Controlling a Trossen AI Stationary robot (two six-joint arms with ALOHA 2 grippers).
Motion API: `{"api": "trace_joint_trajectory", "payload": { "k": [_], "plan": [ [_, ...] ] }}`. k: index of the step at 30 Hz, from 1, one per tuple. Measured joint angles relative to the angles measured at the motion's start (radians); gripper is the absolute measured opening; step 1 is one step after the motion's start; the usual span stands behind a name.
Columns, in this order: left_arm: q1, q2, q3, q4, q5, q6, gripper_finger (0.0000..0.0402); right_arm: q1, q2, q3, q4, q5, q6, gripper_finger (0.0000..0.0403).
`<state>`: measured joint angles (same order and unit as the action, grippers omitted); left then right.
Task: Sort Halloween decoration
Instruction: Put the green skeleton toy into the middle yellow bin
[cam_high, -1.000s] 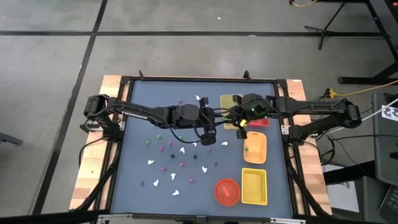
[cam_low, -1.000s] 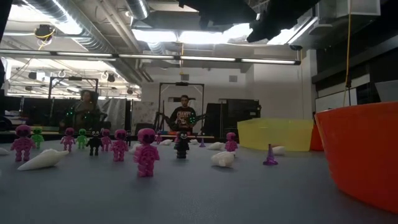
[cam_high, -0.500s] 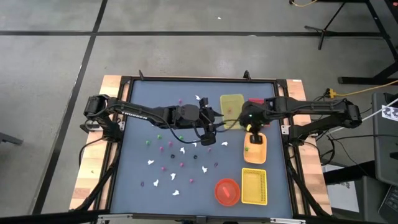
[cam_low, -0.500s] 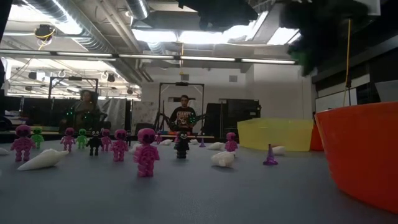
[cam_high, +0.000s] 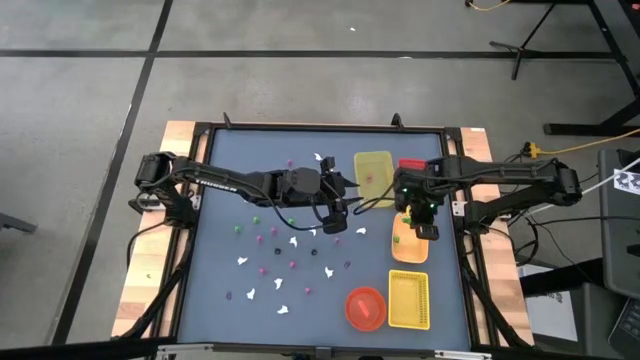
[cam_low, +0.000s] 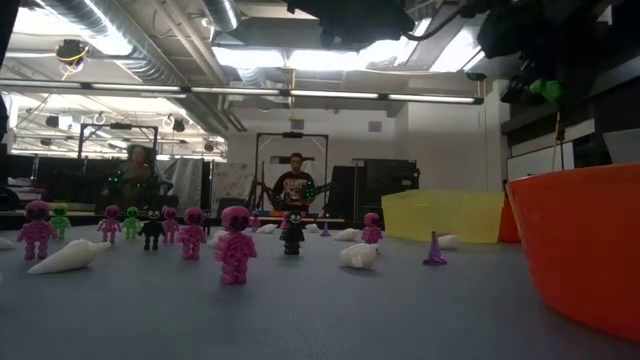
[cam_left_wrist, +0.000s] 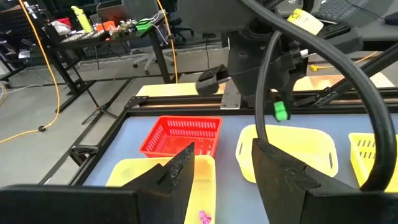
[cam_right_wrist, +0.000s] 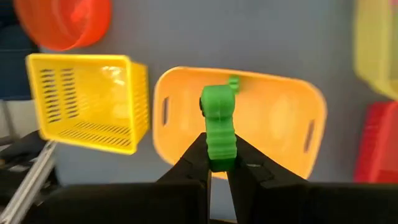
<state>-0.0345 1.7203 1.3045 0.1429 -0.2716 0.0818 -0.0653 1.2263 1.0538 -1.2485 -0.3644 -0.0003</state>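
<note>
My right gripper releases the green figure (cam_right_wrist: 218, 127) next, near the open orange tray (cam_right_wrist: 273, 118). The figure won't stay in the tray but will end up on the table beside it.
Small Halloween decoration pieces (cam_high: 285, 250), white ghosts and pink, green and dark figures, are scattered on the blue table (cam_high: 230, 160); the low view shows the figures upright (cam_low: 235, 245) and the white ghosts lying down. My right gripper (cam_right_wrist: 217, 163) is shut on a green figure (cam_right_wrist: 218, 127), above the orange tray (cam_right_wrist: 273, 118) at the table's right. A second green piece (cam_right_wrist: 234, 83) lies in that tray. My left gripper (cam_left_wrist: 227, 168) hovers open and empty at the table's middle, just left of the flat yellow tray (cam_left_wrist: 137, 177). My right gripper pinches the green figure's lower end (cam_right_wrist: 220, 157) between its two fingertips. The fingers slant steeply down from above. The figure sticks out beyond the fingertips, head outward, and hangs clear above the orange tray; the left wrist view shows it in the air too (cam_left_wrist: 281, 111).
A red basket (cam_high: 412, 166) and a flat yellow tray (cam_high: 372, 168) with a pink piece (cam_left_wrist: 204, 216) stand at the far right. A yellow basket (cam_high: 407, 300) and a round red bowl (cam_high: 365, 307) stand at the near right. A person (cam_low: 296, 188) stands beyond the table.
My right gripper has gone from beside my left gripper toward the table's right and near edge, and now stands over the orange tray. It has tipped from nearly level to steeply downward, and the green figure has gone with it.
</note>
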Motion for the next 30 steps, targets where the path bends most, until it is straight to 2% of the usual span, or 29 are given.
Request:
{"api": "trace_joint_trajectory", "payload": {
  "k": [13, 24, 30],
  "plan": [
    [0.0, 0.0, 0.0, 0.0, -0.001, 0.0, 0.0145, 0.0, 0.0, 0.0, -0.012, -0.006, 0.0, 0.0036],
    [0.002, 0.0, 0.0, 0.0, -0.008, 0.0, 0.0145, 0.0, 0.0, 0.0, -0.02, -0.012, -0.001, 0.0143],
    [0.002, -0.016, 0.0, -0.04, -0.031, 0.031, 0.0145, 0.0, 0.0, 0.0, -0.004, -0.011, -0.001, 0.0158]
  ]
}}
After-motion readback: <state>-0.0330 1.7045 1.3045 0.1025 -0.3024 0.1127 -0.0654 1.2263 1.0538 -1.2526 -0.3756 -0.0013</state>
